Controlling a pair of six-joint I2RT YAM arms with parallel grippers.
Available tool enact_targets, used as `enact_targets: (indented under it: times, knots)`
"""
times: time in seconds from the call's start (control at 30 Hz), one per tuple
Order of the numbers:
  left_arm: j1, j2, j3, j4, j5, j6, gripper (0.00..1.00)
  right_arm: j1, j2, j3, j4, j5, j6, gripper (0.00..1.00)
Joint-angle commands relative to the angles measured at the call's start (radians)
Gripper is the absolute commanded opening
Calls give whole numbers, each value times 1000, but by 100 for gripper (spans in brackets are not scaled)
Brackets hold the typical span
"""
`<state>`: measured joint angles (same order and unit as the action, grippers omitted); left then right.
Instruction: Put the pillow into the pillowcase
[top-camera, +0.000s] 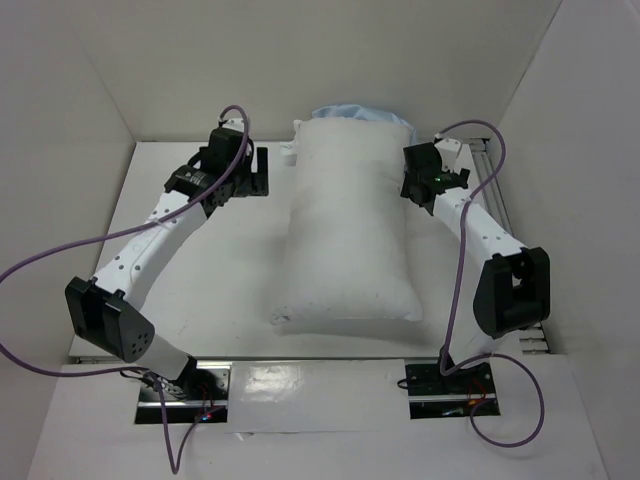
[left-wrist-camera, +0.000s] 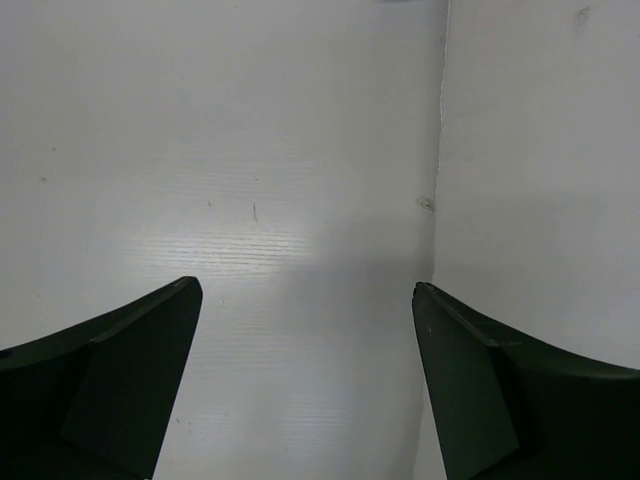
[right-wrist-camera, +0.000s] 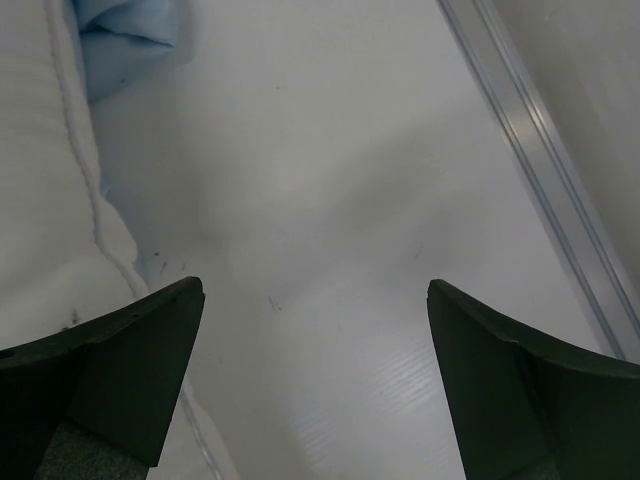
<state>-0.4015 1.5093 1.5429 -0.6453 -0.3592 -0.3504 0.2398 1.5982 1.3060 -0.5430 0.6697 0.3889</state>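
Note:
My left gripper needs to pinch the long edge of the pillow on the tag side, opposite my right gripper. Then it can shift the pillow off the pillowcase (top-camera: 345, 110) for putting it in.
The plump white pillow (top-camera: 347, 220) lies lengthwise in the middle of the table, a small white tag at its far left corner. The pale blue pillowcase (top-camera: 345, 110) shows only as a bunched edge behind the pillow's far end. In the right wrist view the pillow's seamed edge (right-wrist-camera: 45, 200) fills the left and a bit of the pillowcase (right-wrist-camera: 125, 40) shows at the top left. My left gripper (top-camera: 262, 168) is open and empty, left of the pillow's far end. My right gripper (top-camera: 408, 170) is open and empty beside the pillow's far right edge.
White walls enclose the table on the left, back and right. A metal rail (top-camera: 497, 195) runs along the right side and also shows in the right wrist view (right-wrist-camera: 545, 170). The left wrist view shows the bare table and the pillow's left edge (left-wrist-camera: 440, 150).

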Motion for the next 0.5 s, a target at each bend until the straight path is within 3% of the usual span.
enact_targets:
  times: [0.0, 0.17, 0.3, 0.37, 0.47]
  knots:
    - [7, -18, 31, -1, 40, -45, 100, 9, -4, 71, -27, -74, 18, 100]
    - [30, -27, 13, 9, 143, -93, 100, 9, -58, 82, -28, -287, -56, 100]
    - [41, -3, -10, 21, 377, -111, 100, 9, -118, 59, -15, -499, -85, 100]
    - [41, 35, -23, 44, 523, -122, 100, 9, -138, 50, -26, -535, -85, 100]
    - [7, 74, -33, 44, 568, -122, 100, 18, -161, 26, -37, -553, -94, 100]
